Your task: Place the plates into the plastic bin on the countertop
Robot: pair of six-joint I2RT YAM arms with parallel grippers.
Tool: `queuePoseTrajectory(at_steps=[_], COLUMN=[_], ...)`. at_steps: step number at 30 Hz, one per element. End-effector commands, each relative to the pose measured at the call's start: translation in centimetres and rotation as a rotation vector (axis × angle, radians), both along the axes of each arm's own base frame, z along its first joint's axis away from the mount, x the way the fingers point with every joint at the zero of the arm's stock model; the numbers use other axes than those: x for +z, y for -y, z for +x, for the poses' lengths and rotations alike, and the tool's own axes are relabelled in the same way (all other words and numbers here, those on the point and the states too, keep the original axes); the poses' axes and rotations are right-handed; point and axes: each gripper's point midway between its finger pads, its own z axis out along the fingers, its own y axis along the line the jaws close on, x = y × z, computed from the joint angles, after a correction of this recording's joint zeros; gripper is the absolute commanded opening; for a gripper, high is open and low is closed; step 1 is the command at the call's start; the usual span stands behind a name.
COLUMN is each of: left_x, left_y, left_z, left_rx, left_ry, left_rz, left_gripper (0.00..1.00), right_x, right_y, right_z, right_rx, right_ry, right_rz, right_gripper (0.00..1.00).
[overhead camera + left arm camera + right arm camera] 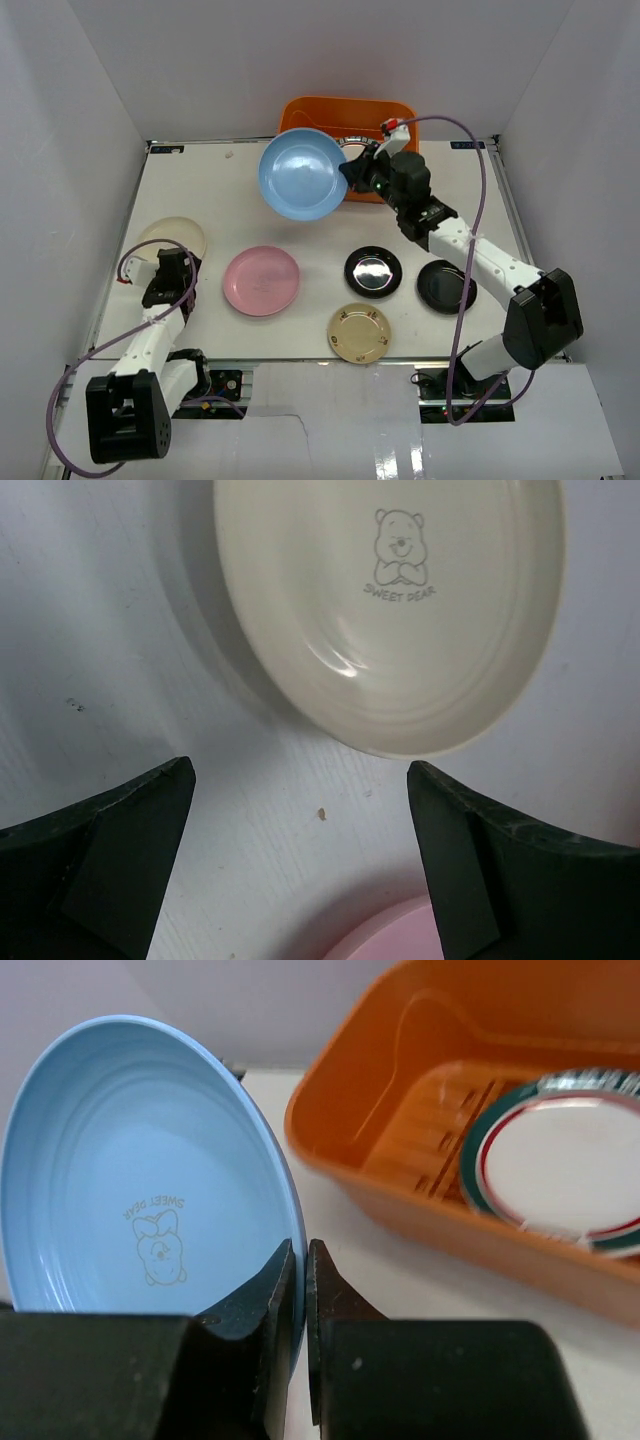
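The cream plate should be picked up next by its near rim with my left gripper, so the plate's far edge stays free to go into the plastic bin (300,112).
My right gripper (350,172) is shut on the rim of the light blue plate (302,174), held up on edge just left of the orange plastic bin (300,112). In the right wrist view the blue plate (140,1180) is pinched at the gripper (303,1260), and the bin (400,1080) holds a green-rimmed white plate (560,1160). My left gripper (172,262) is open and empty near the cream plate (172,235), which shows with a bear print in the left wrist view (400,600). The pink (261,280), gold (359,332), silver-centred black (373,271) and plain black (445,285) plates lie on the countertop (220,190).
White walls enclose the countertop on the left, back and right. The right arm (480,260) stretches over the plain black plate. A pink plate edge (390,935) shows between my left fingers (130,840).
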Motion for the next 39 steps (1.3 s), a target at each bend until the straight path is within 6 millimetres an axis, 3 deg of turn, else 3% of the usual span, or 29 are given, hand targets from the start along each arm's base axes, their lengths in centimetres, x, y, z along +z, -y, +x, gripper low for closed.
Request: queuePoseTrajectory(at_steps=[1, 3, 4, 6, 7, 8, 9, 10, 11, 14, 15, 17, 21, 25, 26, 29, 30, 32, 33, 35, 36, 38, 39], left_x=[0.8, 0.4, 0.4, 0.2, 0.1, -0.1, -0.7, -0.9, -1.4, -2.1, -2.2, -2.6, -2.8, -3.1, -3.2, -3.7, -3.6, -3.5, -3.3, -3.2, -3.0, -2.9, -2.9], left_y=[-0.3, -0.5, -0.5, -0.9, -1.2, -1.4, -1.5, -1.7, -1.7, -1.9, -2.0, -2.1, -2.4, -2.9, -3.1, -3.3, -3.3, -3.4, -3.5, -3.6, -3.6, -3.6, -3.8], left_z=[1.3, 1.5, 1.8, 2.0, 2.2, 2.1, 2.2, 2.1, 2.2, 2.1, 2.1, 2.2, 2.2, 2.1, 2.2, 2.1, 2.2, 2.4, 2.5, 2.5, 2.5, 2.4, 2.3], left_rx=[0.025, 0.041, 0.043, 0.053, 0.063, 0.070, 0.075, 0.082, 0.081, 0.089, 0.090, 0.093, 0.095, 0.102, 0.104, 0.108, 0.106, 0.097, 0.095, 0.089, 0.083, 0.081, 0.080], left_ry=[0.008, -0.005, 0.000, -0.006, -0.003, -0.010, -0.029, -0.036, -0.049, -0.058, -0.059, -0.068, -0.088, -0.114, -0.123, -0.146, -0.145, -0.146, -0.144, -0.143, -0.141, -0.142, -0.146], left_rz=[-0.021, -0.035, -0.041, -0.042, -0.041, -0.042, -0.048, -0.049, -0.055, -0.068, -0.068, -0.069, -0.053, -0.027, -0.018, -0.011, -0.009, 0.001, 0.008, 0.015, 0.020, 0.028, 0.037], left_gripper=[0.98, 0.98, 0.98, 0.98, 0.98, 0.98, 0.98, 0.98, 0.98, 0.97, 0.97, 0.93, 0.86, 0.79, 0.73, 0.67, 0.63, 0.57, 0.53, 0.40, 0.36, 0.26, 0.24], right_x=[4.5, 4.5, 4.5, 2.5, 3.6, 3.1, 1.2, 1.7, -0.8, -2.0, -3.5, -4.2, -7.8, -9.3, -9.4, -8.5, -7.1, -6.3, -4.1, -3.9, -1.4, -1.3, -1.0], right_y=[3.2, 4.8, 6.2, 8.2, 8.6, 9.1, 10.0, 10.4, 11.0, 11.9, 12.1, 11.9, 11.1, 10.9, 10.9, 10.7, 10.4, 9.9, 9.2, 8.3, 6.6, 5.0, 2.8], right_z=[5.0, 7.0, 8.9, 11.7, 12.7, 13.6, 15.1, 15.9, 17.1, 19.0, 19.7, 20.4, 21.9, 21.8, 21.7, 20.9, 20.4, 19.3, 18.3, 16.4, 14.5, 11.2, 9.4], right_rx=[-0.131, -0.178, -0.221, -0.291, -0.301, -0.311, -0.339, -0.351, -0.366, -0.396, -0.399, -0.399, -0.379, -0.377, -0.375, -0.359, -0.338, -0.303, -0.267, -0.232, -0.165, -0.100, -0.045], right_ry=[0.102, 0.092, 0.089, 0.056, 0.072, 0.059, 0.023, 0.034, -0.012, -0.036, -0.061, -0.075, -0.144, -0.173, -0.170, -0.159, -0.140, -0.137, -0.107, -0.107, -0.060, -0.047, -0.027], right_rz=[0.028, 0.022, 0.020, -0.020, -0.017, -0.025, -0.047, -0.047, -0.086, -0.115, -0.128, -0.135, -0.164, -0.174, -0.173, -0.160, -0.145, -0.136, -0.116, -0.115, -0.088, -0.086, -0.081], right_gripper=[0.08, 0.08, 0.08, 0.08, 0.08, 0.08, 0.08, 0.08, 0.08, 0.08, 0.08, 0.08, 0.14, 0.27, 0.36, 0.53, 0.56, 0.62, 0.63, 0.68, 0.68, 0.72, 0.72])
